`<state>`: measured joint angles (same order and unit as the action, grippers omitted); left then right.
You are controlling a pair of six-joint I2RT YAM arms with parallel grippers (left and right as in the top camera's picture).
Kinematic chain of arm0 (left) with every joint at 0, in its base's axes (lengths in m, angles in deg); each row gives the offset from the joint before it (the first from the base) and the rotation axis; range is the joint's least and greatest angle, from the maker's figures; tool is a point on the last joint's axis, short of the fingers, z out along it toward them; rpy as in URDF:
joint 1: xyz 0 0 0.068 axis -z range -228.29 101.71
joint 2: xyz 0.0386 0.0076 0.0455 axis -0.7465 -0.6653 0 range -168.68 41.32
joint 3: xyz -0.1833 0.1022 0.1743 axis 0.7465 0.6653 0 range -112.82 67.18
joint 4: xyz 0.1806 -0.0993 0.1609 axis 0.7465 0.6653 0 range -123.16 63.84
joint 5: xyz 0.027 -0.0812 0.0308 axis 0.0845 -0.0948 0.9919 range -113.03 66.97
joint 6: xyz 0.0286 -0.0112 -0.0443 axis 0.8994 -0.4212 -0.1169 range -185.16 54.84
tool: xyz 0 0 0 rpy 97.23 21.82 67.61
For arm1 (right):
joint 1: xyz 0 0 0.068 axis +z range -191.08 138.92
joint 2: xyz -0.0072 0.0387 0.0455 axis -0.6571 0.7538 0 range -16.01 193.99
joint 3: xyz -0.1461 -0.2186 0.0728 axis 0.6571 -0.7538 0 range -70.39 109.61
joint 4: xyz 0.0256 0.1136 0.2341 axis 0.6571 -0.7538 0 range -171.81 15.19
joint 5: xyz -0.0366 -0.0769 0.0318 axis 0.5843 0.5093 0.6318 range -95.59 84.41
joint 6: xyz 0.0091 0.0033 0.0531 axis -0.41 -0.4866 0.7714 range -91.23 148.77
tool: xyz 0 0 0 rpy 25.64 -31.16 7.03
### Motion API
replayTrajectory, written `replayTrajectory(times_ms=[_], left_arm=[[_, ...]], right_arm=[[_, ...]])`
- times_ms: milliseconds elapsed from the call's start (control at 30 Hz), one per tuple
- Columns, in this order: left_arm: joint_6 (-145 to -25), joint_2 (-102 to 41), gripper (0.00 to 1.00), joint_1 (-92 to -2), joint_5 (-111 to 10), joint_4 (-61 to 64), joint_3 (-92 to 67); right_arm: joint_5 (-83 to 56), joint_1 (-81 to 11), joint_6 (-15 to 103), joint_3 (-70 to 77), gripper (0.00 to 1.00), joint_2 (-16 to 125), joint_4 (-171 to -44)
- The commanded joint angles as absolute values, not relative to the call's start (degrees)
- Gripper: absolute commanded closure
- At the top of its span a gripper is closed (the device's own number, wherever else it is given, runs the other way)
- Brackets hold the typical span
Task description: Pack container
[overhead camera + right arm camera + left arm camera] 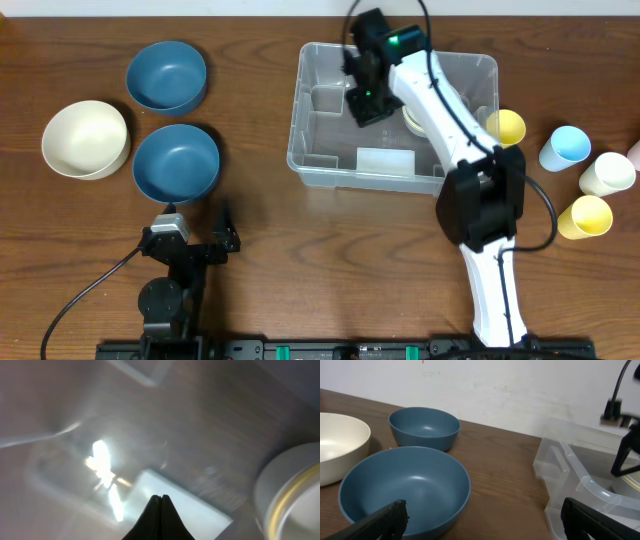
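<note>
The right gripper would come up empty if the robot lifted it now, because its shut fingers point at the container's bare bottom and label, short of the pale cup [413, 123] [290, 490].
The container [312, 160] is a clear plastic bin at the back middle of the table, with a whitish label [386, 160] on its base. My right gripper [364, 104] hangs inside it near the left half, shut with nothing between its fingers. In the right wrist view the shut tips [160, 496] point down at the label [200, 507], and a pale cup [290, 490] with a yellowish rim sits on the floor to the right. My left gripper [200, 228] is held above the table near the front edge, open and empty [485, 520], between a blue bowl [405, 487] and the container's corner [580, 475].
Left of the container sit a second blue bowl [167, 75], the near blue bowl [176, 163] and a cream bowl [86, 138]. On the right stand a yellow cup [506, 127], a light blue cup [565, 147], a cream cup [607, 173] and another yellow cup [586, 216].
</note>
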<state>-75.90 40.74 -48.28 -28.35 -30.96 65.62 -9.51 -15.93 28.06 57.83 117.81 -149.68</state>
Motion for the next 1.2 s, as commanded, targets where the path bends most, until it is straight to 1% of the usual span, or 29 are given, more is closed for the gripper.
replayTrajectory(times_ms=[0,400,1167], left_arm=[[-76.40,41.09,0.02,-48.39,-28.31,-29.56,66.95],[-76.40,41.09,0.02,-48.39,-28.31,-29.56,66.95],[-76.40,41.09,0.02,-48.39,-28.33,-29.56,66.95]], right_arm=[[-11.63,-12.81,27.01,58.03,0.99,114.35,-151.30],[-13.14,-5.22,28.26,58.01,0.99,114.38,-155.45],[-14.48,1.05,28.78,58.01,0.99,114.40,-160.17]])
